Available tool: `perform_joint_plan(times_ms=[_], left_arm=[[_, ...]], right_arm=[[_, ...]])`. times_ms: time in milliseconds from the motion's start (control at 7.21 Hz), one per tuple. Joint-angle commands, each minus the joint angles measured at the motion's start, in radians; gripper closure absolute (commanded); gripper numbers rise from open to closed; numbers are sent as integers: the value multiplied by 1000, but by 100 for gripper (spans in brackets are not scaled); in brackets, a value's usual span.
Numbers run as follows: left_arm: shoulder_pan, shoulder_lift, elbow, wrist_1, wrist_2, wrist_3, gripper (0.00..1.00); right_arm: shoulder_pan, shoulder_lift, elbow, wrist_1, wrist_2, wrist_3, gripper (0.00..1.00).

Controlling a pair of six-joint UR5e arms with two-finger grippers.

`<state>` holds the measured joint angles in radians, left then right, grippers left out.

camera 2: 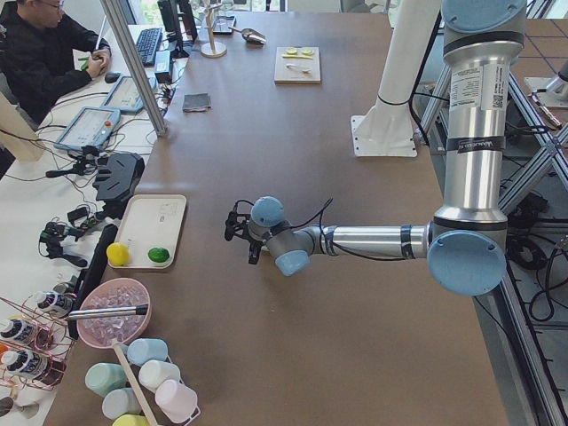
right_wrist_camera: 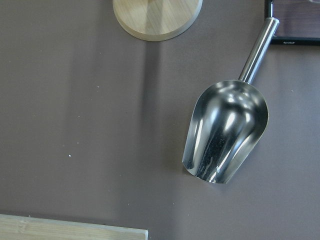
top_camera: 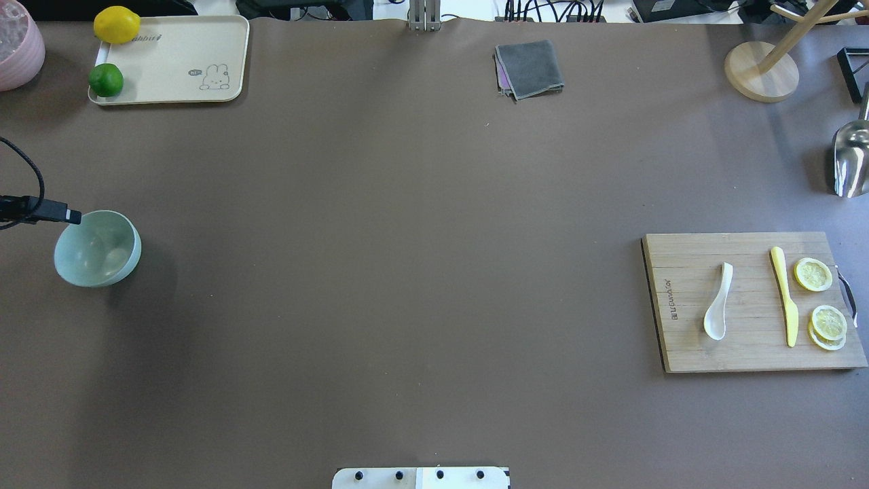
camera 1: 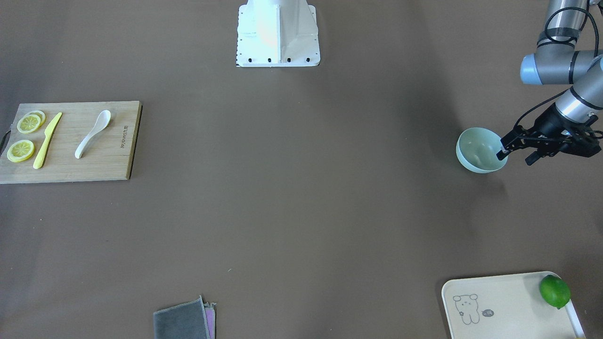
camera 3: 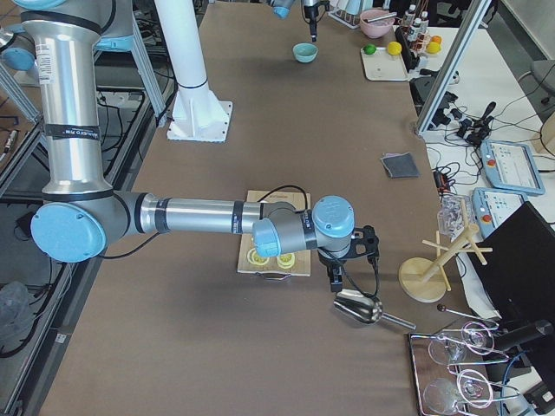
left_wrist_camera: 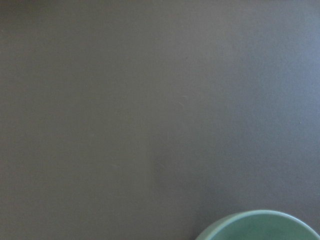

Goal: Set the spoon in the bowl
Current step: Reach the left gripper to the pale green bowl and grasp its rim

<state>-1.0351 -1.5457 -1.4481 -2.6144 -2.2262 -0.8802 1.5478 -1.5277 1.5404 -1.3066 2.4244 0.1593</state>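
My left gripper grabs the mint-green bowl by its rim [camera 1: 464, 135] next, to bring the bowl nearer for the spoon [camera 1: 92, 134].
The white spoon [camera 1: 92, 134] lies on a wooden cutting board [camera 1: 103, 162], scoop towards the robot; it also shows in the overhead view [top_camera: 717, 309]. The mint-green bowl [camera 1: 480, 149] stands upright and empty at the table's other end [top_camera: 98, 248]. My left gripper [camera 1: 516, 157] is open, one fingertip [top_camera: 73, 216] over the bowl's rim, the other outside it. The bowl's rim [left_wrist_camera: 260, 227] shows in the left wrist view. My right gripper [camera 3: 336, 279] hangs past the board, over a metal scoop; it is open.
On the board lie a yellow knife [top_camera: 784, 299] and lemon slices [top_camera: 813, 274]. A metal scoop [top_camera: 850, 159] and a wooden stand [top_camera: 760, 71] are beyond it. A grey cloth [top_camera: 529, 68] and a tray [top_camera: 170, 61] holding a lemon and a lime sit at the far edge.
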Motion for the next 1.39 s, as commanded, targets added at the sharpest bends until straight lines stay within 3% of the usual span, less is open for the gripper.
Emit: perform_joint_plan(times_ms=[0,139,416,693,832,1248], left_arm=[[53,1,25,-71,-13,-32,22],[58,1,23,-87,-57,-34,99],[40,2,18,-75,-165,-34,100],[-100,-55,8,73,-287,-36,100],[-130,-101,-45,150,-312,-102,100],[-100,-366,-86,377,-239,-296,100]], right_arm=[[-1,27,-9,-3,4,17,0],[0,34,-8,-5,4,20,0],[0,41,-5,-3,4,42,0],[0,40,-5,-3,5,43,0],[0,40,-8,-3,12,43,0],[0,37,-6,-2,15,52,0]])
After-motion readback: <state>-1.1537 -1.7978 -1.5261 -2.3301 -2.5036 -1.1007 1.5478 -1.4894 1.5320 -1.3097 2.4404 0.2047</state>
